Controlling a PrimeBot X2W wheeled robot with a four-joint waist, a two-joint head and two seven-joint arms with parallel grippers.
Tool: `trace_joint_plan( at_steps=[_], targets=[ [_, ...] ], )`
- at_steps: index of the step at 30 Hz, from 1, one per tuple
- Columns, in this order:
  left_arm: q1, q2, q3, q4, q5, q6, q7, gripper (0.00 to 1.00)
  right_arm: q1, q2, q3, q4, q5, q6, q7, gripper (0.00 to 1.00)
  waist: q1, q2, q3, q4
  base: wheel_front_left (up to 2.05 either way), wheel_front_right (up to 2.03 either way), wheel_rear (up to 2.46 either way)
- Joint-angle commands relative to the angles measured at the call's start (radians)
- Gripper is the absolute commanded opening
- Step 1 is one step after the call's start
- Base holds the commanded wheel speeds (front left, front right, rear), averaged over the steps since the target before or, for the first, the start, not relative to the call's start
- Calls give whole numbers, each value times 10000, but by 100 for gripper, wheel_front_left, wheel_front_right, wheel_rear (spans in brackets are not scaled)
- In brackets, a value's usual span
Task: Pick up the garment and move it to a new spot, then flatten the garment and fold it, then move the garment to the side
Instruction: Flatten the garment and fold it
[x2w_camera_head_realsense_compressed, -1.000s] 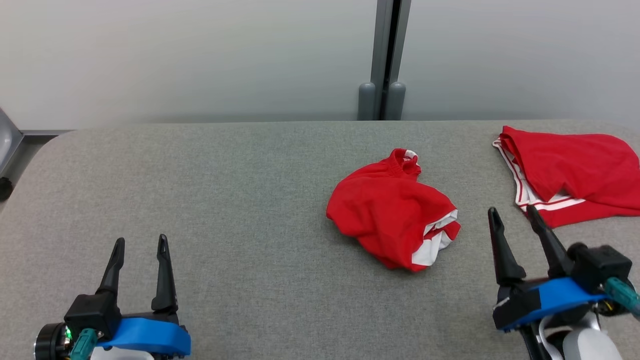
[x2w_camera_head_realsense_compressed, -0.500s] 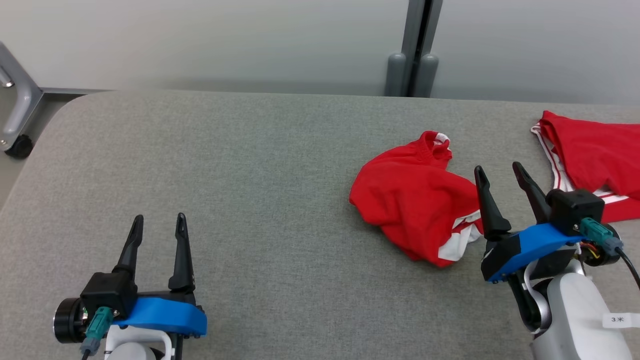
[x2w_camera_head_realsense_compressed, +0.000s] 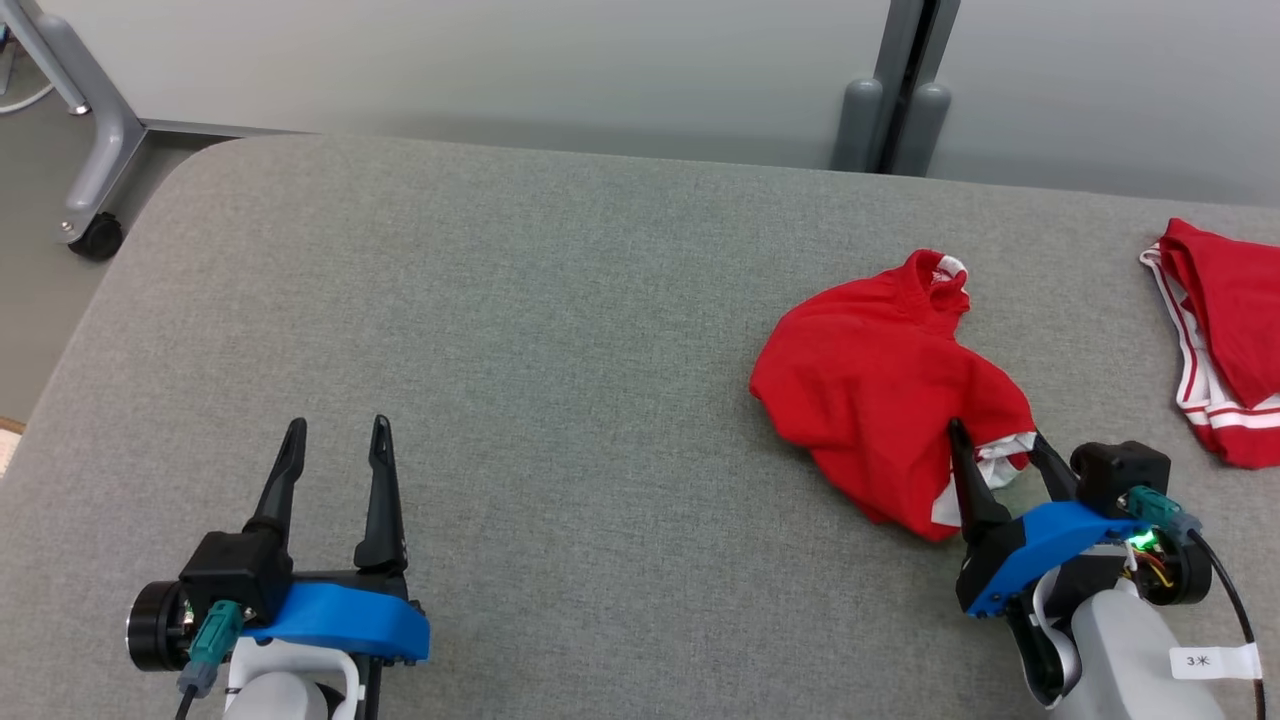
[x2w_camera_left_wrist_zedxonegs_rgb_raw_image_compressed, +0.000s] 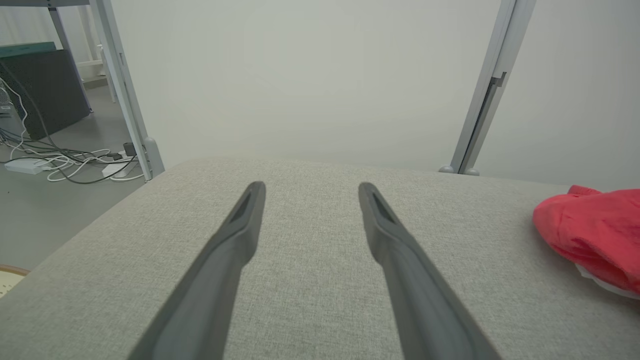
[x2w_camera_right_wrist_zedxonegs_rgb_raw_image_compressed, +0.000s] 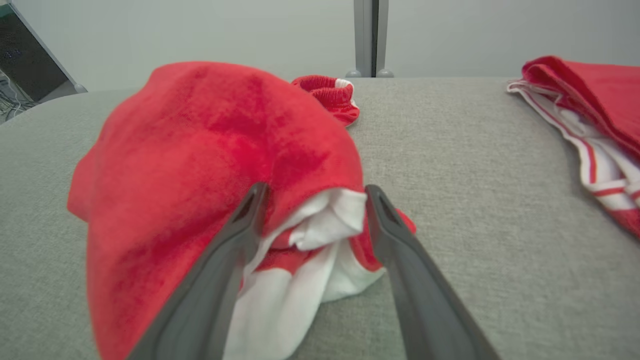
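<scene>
My right gripper should pinch the garment by that bunched white hem next, because the white-edged fold stands up from the slack red heap.
A crumpled red garment with white trim lies on the grey padded table, right of centre. My right gripper is open at its near right corner, one finger on each side of the bunched white hem. In the right wrist view the garment bulges up between and beyond the fingers, and the right gripper straddles the white fold. Open over bare table at the lower left is my left gripper. The left wrist view has the left gripper with nothing between its fingers and the garment far to the right.
A second red garment with white stripes lies at the table's right edge, also in the right wrist view. A grey post stands behind the table. A wheeled metal frame stands off the far left corner. Cables lie on the floor.
The head camera has swung left and down. My right gripper moved forward and left until its open fingers straddle the garment's white-trimmed corner. The left gripper kept its place.
</scene>
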Motion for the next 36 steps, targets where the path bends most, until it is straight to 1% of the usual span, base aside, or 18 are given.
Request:
trace_joint_plan(
  at_steps=[1,2,3,4,8,12,15,17,20,23,26,31,36],
  targets=[
    [-138,-3,58,24,75,-48,-44,100,-227,24,21,216,119,2,-93,100,-1,0,19,30,0,0,0],
    [-147,-28,61,54,93,-69,-44,100,-307,30,21,404,158,2,-178,100,-1,0,24,49,0,0,0],
    [-165,-53,68,84,113,-105,-44,100,-402,34,18,569,192,2,-214,94,-1,0,27,61,0,0,0],
    [-191,-79,76,114,111,-135,-44,100,-484,42,53,766,264,2,-214,0,-1,0,21,72,0,0,0],
    [-223,-152,110,243,171,-193,-45,100,-868,50,167,1207,355,2,-507,0,-1,0,-87,113,0,0,0],
    [-117,-205,141,330,201,-245,-45,100,-1163,-21,348,1186,237,2,-800,0,-1,0,-279,132,0,0,0],
    [-5,-248,142,378,242,-294,-45,100,-1443,-45,736,951,54,2,-919,0,-1,0,-433,162,0,0,0],
    [53,-287,133,400,269,-309,-45,100,-1586,-52,1189,804,-139,3,-953,0,-1,0,-529,199,0,0,0],
    [106,-363,87,419,299,-367,-45,100,-1742,-18,2046,591,-410,2,-973,0,-1,0,-624,289,0,0,0],
    [139,-457,11,427,356,-405,-45,100,-1798,26,3115,487,-544,2,-966,0,-1,0,-639,412,0,0,0],
    [154,-540,-22,457,349,-481,-45,100,-1680,50,4225,577,-422,2,-874,0,-1,0,-604,535,0,0,0],
    [167,-686,32,496,371,-550,-45,100,-1250,78,6004,798,-66,2,-856,0,-1,0,-517,722,0,0,0],
    [199,-811,144,537,421,-609,-45,100,-857,86,7825,545,726,2,-831,0,-1,0,-450,803,0,0,0]
  ],
)
